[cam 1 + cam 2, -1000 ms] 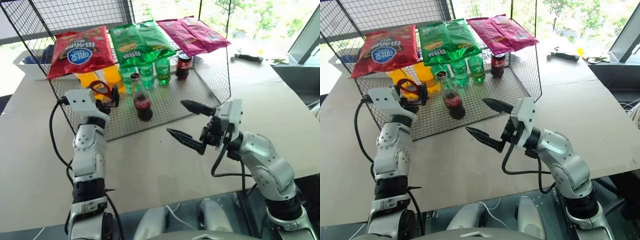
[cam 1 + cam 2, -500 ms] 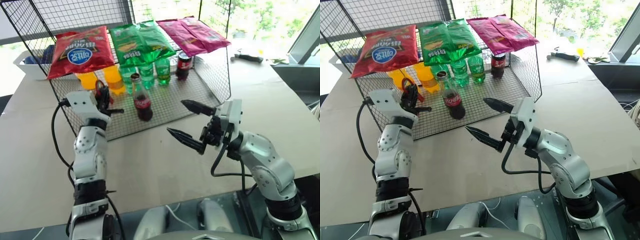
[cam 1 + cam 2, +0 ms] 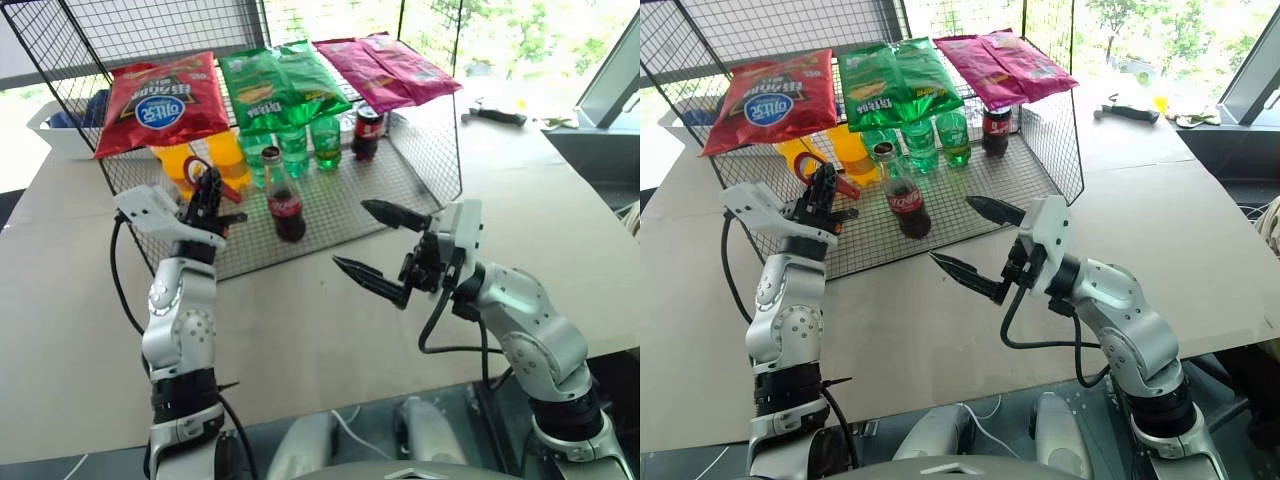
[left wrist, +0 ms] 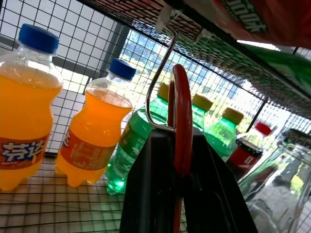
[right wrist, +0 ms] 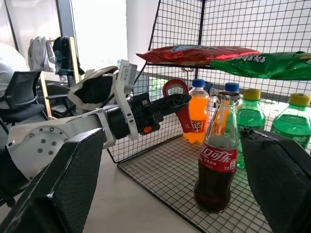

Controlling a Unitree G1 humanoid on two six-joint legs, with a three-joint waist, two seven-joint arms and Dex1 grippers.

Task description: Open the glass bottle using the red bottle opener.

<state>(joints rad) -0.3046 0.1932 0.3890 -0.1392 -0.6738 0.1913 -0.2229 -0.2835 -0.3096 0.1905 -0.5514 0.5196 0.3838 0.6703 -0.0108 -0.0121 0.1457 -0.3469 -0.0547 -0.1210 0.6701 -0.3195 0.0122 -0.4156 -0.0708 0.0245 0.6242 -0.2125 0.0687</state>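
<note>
My left gripper's fingers hold the red bottle opener [image 3: 230, 192] just below its ring, which still hangs on the metal hook. To open the glass bottle, my left gripper needs to take the red bottle opener off that hook first.
My left gripper [image 3: 212, 193] is shut on the red bottle opener [image 3: 812, 166], which is held edge-up at the rack's left front with its ring head uppermost. In the left wrist view the red bottle opener [image 4: 181, 121] stands between my black fingers [image 4: 146, 184], its ring still on a wire hook [image 4: 158, 82]. The glass bottle [image 3: 283, 200] of dark cola stands upright and capped on the wire shelf, just right of that gripper. My right gripper [image 3: 352, 236] hovers open and empty over the table, right of the bottle and nearer to me. The right wrist view shows the bottle [image 5: 217, 155] and the opener [image 5: 176, 94].
Orange soda bottles [image 3: 228, 155], green bottles [image 3: 293, 145] and a red-capped cola bottle [image 3: 367, 133] stand behind the glass bottle in the wire rack [image 3: 430, 150]. Chip bags [image 3: 160, 100] lie on its upper shelf. Brown table [image 3: 300, 330] lies in front.
My left gripper closed on the red opener, then rolled its wrist so the opener turned upright, and drew slightly back. The right arm has kept still.
</note>
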